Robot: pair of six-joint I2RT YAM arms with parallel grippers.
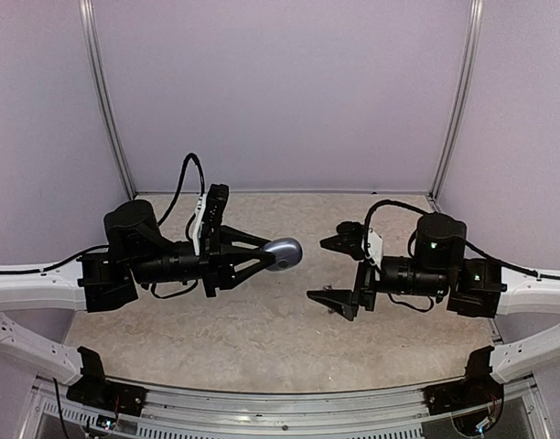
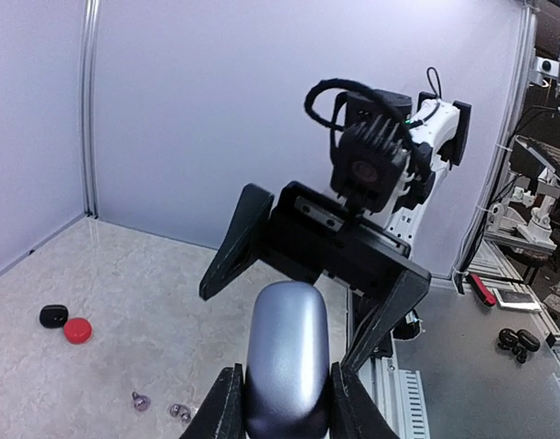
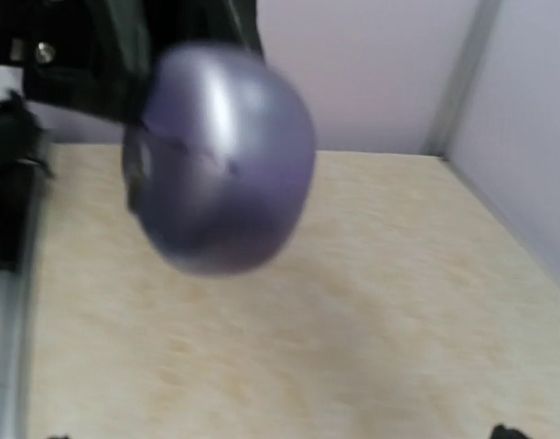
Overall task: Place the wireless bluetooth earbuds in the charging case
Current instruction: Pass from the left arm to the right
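Note:
My right gripper is about to grab the charging case by its loose end, opposite the left gripper. Then the lid can open for the earbuds to go in.
My left gripper is shut on a silver-grey, pebble-shaped charging case and holds it in the air over the middle of the table. In the left wrist view the case stands lid-closed between my fingers. My right gripper faces it from the right with its jaws wide open and empty, a short gap away. The right wrist view shows the case blurred and close. Two silver-grey earbuds lie on the table below the right gripper.
A black case and a red case lie side by side on the table's right part. The beige tabletop is walled by lilac panels. A metal rail runs along the near edge. Small dark pieces sit on a grey bench outside.

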